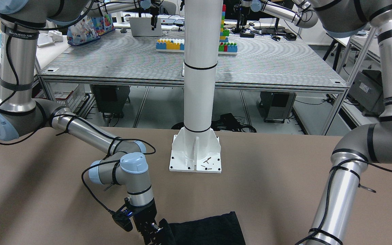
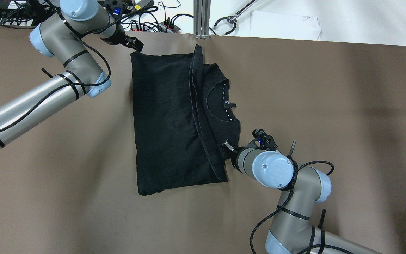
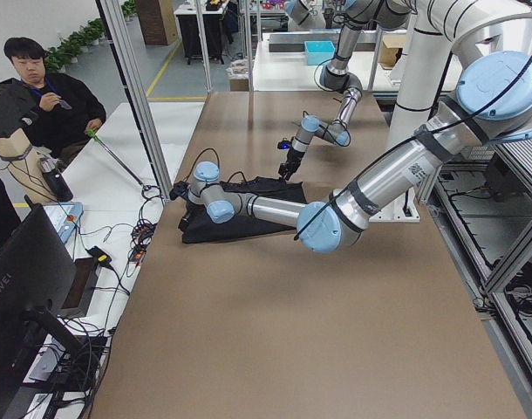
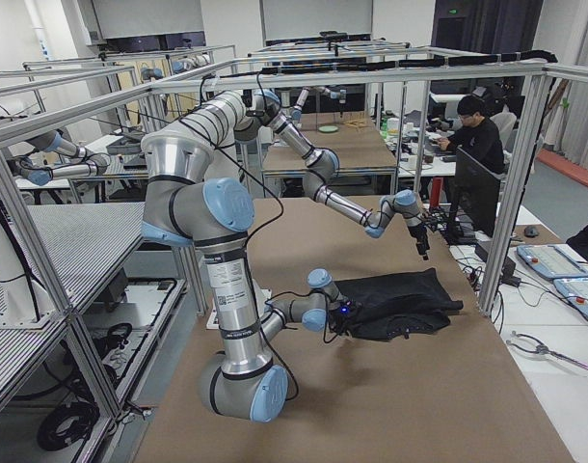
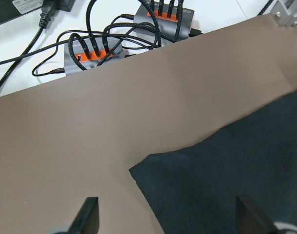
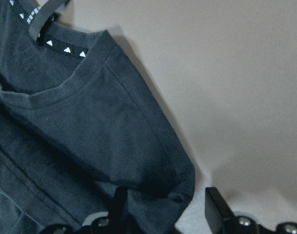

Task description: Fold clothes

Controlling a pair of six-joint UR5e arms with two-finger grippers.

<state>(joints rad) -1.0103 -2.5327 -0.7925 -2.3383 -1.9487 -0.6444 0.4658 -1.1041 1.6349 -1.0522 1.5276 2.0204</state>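
Next, my right gripper pinches the black T-shirt by its shoulder edge (image 6: 180,187) beside the collar (image 6: 65,87) to drag the whole T-shirt back toward my base.
The clothes are one black T-shirt (image 2: 167,120), lying flat on the brown table and folded crosswise, hem towards collar, with the collar and label (image 2: 228,105) facing up. My left gripper (image 2: 135,43) hangs open at the shirt's far left corner; in the left wrist view (image 5: 170,217) its fingertips (image 5: 87,214) stand wide apart over that corner (image 5: 153,170). My right gripper (image 2: 227,146) is at the shirt's near right shoulder corner. In the right wrist view (image 6: 165,209) it is open, with the corner (image 6: 180,180) between its fingers. The shirt's edge also shows in the front view (image 1: 202,228).
The white pole's base plate (image 1: 196,153) is bolted to the table behind the shirt. Power strips and cables (image 5: 95,48) lie just past the table's far edge, by an aluminium post (image 2: 202,17). An operator (image 3: 48,105) sits beyond that edge.
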